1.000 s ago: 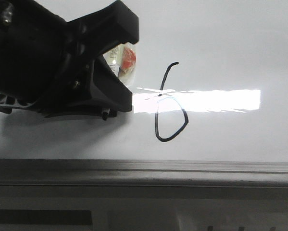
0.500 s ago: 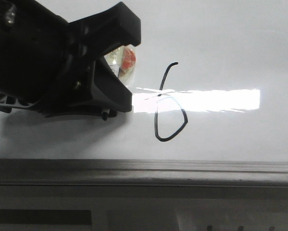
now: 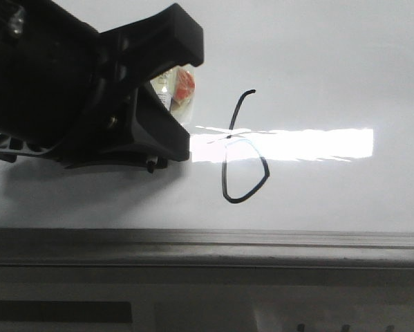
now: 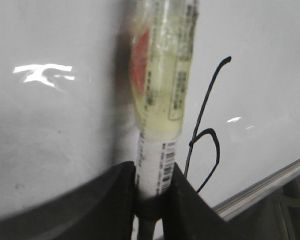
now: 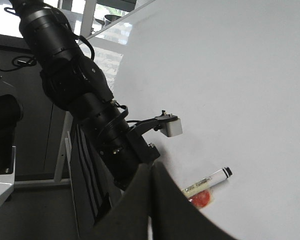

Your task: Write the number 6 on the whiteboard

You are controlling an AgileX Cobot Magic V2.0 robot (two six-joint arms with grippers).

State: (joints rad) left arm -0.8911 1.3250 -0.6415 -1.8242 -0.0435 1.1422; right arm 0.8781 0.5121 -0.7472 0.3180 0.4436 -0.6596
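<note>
The white marker hangs low over the whiteboard and would lie there, so it is time now for my left gripper to release it.
The number 6 [image 3: 225,176] is a thin black line on the whiteboard [image 3: 317,55], with a curved stem and a closed angular loop. It also shows in the left wrist view [image 4: 200,111]. My left gripper [image 3: 184,93] is just left of the 6 and is shut on a white marker [image 3: 175,90] with a clear yellowish sleeve and a red label. In the left wrist view the marker [image 4: 162,90] is clamped between the two black fingers [image 4: 114,200]. My right gripper [image 5: 151,167] is shut and empty, off to the side, looking at the left arm [image 5: 89,115] and the marker [image 5: 210,180].
A grey metal frame strip [image 3: 262,242] runs along the board's near edge. A bright rectangular glare [image 3: 310,144] crosses the board through the 6. Dark floor and a stand lie beyond the board's edge in the right wrist view [image 5: 34,200].
</note>
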